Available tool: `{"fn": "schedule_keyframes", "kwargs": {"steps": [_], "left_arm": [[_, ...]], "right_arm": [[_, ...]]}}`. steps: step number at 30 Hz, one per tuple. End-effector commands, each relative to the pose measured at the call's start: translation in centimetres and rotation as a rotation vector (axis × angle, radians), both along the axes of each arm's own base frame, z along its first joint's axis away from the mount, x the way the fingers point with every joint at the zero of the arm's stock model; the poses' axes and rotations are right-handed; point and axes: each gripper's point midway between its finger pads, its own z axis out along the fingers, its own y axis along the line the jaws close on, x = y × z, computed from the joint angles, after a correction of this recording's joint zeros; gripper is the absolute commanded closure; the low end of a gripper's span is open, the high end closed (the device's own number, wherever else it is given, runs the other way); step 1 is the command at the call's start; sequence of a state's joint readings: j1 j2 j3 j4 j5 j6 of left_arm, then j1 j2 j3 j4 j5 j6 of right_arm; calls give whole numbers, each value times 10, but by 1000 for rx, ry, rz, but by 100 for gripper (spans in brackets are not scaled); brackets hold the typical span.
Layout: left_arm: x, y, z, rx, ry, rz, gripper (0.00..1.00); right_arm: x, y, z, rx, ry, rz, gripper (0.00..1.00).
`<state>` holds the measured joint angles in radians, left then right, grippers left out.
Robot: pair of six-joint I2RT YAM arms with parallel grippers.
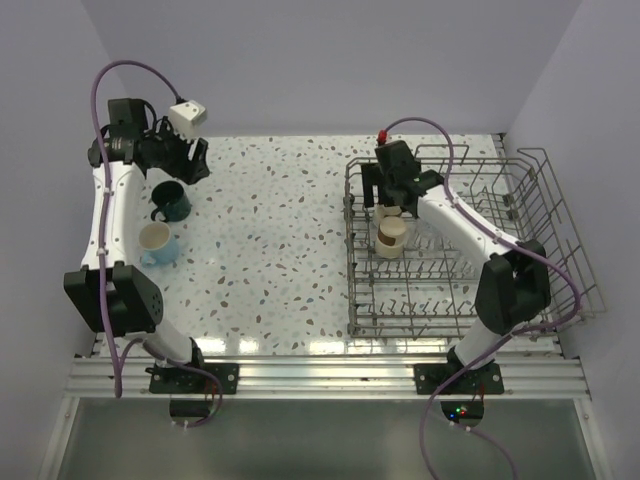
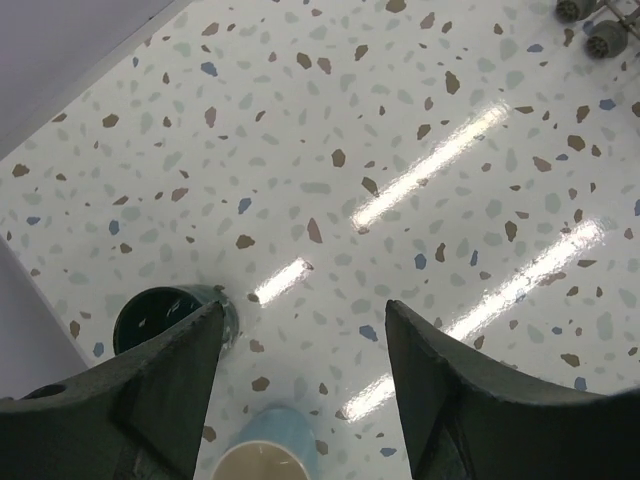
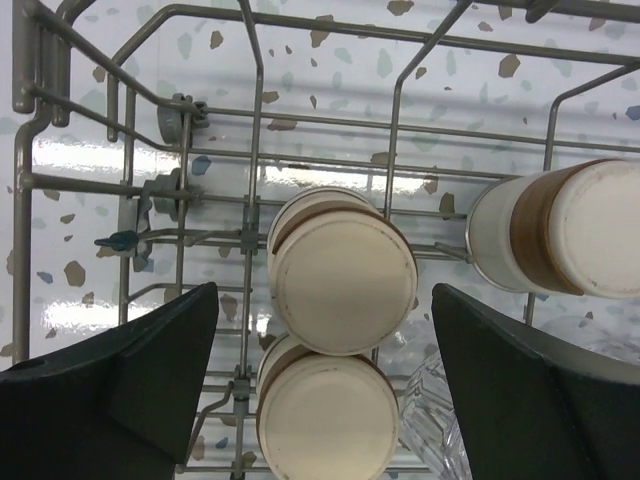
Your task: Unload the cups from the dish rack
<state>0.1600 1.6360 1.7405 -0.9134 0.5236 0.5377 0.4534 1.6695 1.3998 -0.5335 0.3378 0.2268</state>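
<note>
My right gripper's fingers are on both sides of the tumbler but above the tumbler's upturned base, so they would miss if they closed now. My right gripper should go lower before it closes on the tumbler.
The grey wire dish rack stands on the right of the table. Three beige tumblers sit upside down in it, one straight under my right gripper, one nearer and one to the right. A clear glass lies beside them. My right gripper is open above the rack's far left part, its jaws either side of the tumbler. My left gripper is open and empty, above the dark teal mug and the light blue mug, which stand upright on the table at the left.
The rack's tall wire sides and tines surround the tumblers. The two mugs stand close together beside the left arm. The speckled tabletop lies between the mugs and the rack.
</note>
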Motion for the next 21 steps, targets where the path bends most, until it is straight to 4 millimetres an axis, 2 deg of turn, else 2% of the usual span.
{"fn": "schedule_keyframes", "kwargs": {"steps": [1,5,10,17,21], "left_arm": [[-2,-23,18,-34,-81,-64,30],[-8,-29,24,-30,-101,-82,30],[-13,-34,27,-33,-105,-99,30],[-19,-43,20,-22,-86,-136,30],[-21,-45,19,-19,-75,-142,30]], "right_arm": [[12,-6,11,-50,-29,-22,9],[13,-5,-4,-45,-4,-29,9],[18,-6,-9,-51,-7,-32,8],[21,-11,-27,-56,27,-43,6],[22,-13,-34,-52,29,-49,9]]}}
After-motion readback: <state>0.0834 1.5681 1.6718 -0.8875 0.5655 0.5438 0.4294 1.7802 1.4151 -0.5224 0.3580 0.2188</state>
